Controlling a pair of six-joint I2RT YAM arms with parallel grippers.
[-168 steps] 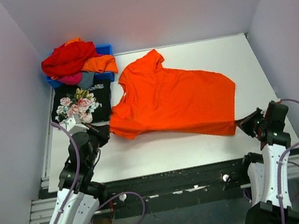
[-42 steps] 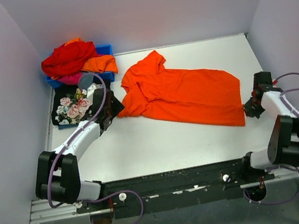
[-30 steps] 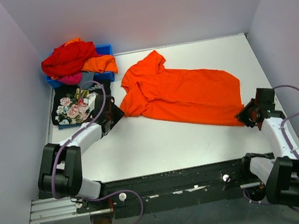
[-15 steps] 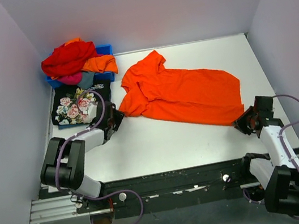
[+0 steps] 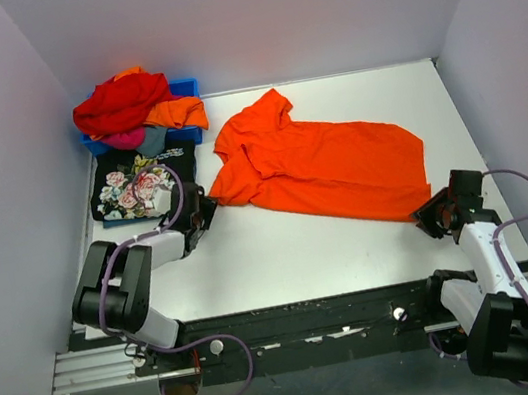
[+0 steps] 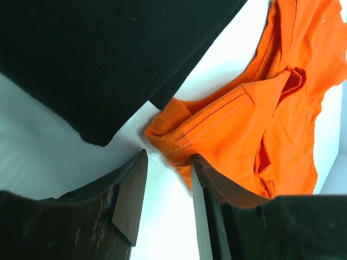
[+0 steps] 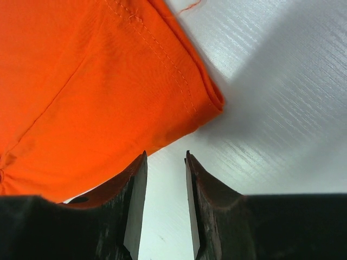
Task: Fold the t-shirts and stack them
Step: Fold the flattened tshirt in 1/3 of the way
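The orange t-shirt's near edge needs to be stretched straight for folding, so the robot's right gripper needs to grab the t-shirt next by its near bottom-hem corner, opposite the sleeve.
The plain orange t-shirt (image 5: 325, 167) lies spread across the middle of the table, its left sleeve bunched. A folded black t-shirt with pink roses (image 5: 140, 183) lies at the left. My left gripper (image 5: 204, 213) sits low at the orange sleeve's hem (image 6: 179, 127), beside the black shirt's edge (image 6: 97, 59). Its jaws are open, with cloth just touching the right finger's tip (image 6: 201, 165). My right gripper (image 5: 436, 214) stands open just short of the shirt's near right corner (image 7: 209, 103), with bare table between its fingers (image 7: 138, 184).
A blue bin (image 5: 187, 87) at the back left holds a heap of red, orange, pink and grey t-shirts (image 5: 122, 105). White table (image 5: 294, 253) stretches in front of the orange shirt. Walls close in on the left, back and right.
Both grippers have come down toward the table and opened near the orange shirt's corners. The shirt itself has not moved over the last second.
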